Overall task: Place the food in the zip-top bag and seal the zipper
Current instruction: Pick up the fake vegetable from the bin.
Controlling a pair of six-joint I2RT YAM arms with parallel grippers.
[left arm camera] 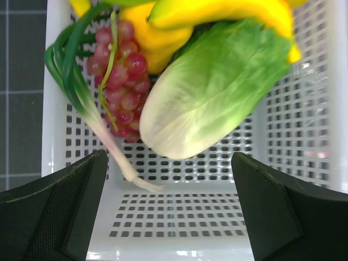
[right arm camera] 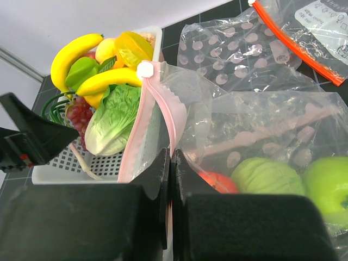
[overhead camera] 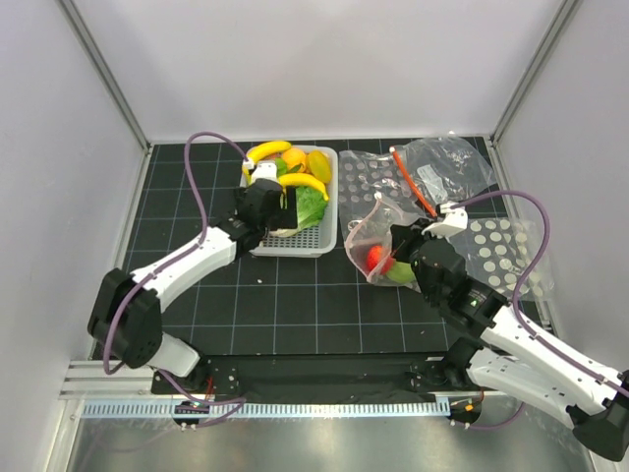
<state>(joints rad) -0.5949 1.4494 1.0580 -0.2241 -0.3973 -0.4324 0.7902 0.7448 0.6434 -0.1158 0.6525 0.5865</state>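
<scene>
My left gripper is about to grab the green onion by the top of its pale stalk, where the green leaves begin, so the leaves stay free to go into the zip-top bag first.
The food lies in a white mesh basket: yellow bananas, lettuce, red grapes and a green onion. My left gripper hangs open over the basket's near end, nothing between its fingers, the lettuce just ahead. My right gripper is shut on the zip-top bag at its mouth, beside the pale pink zipper, which stands open. A red piece and green pieces lie inside the bag. From above, the bag sits right of the basket.
Another clear bag with an orange-red strip lies behind the zip-top bag. A clear dotted bag lies flat at the right. Enclosure walls stand on the left, back and right of the black gridded mat.
</scene>
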